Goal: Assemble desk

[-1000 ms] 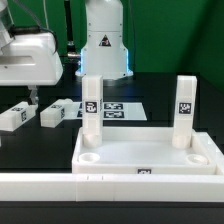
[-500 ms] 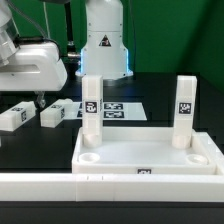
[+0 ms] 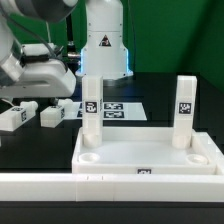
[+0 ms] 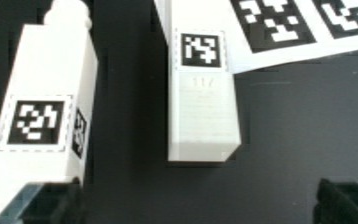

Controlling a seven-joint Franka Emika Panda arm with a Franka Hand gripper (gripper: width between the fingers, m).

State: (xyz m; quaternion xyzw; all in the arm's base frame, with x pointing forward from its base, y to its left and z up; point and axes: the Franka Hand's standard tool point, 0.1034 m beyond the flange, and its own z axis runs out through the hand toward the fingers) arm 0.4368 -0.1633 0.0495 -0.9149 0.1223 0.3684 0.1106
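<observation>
I should next use my gripper to pick up the loose leg by its blunt square end. Then the leg can go into the desk's white rimmed top.
The desk's white rimmed top lies at the front of the exterior view. Two white legs stand upright in its far corner sockets. At the exterior view's left, two loose tagged legs lie flat on the black table. My gripper hangs just above them. The wrist view shows one lying leg roughly centred ahead of the gripper and the other leg beside it. The dark fingertips stand wide apart, open, with nothing between them.
The marker board lies behind the upright legs, and a corner of the marker board shows in the wrist view. A long white rail wall runs along the front edge. The arm's base stands at the back centre.
The arm has swung down and toward the exterior view's right, bringing the gripper over the two loose legs. The jaws stayed open. The legs and the top have not moved.
</observation>
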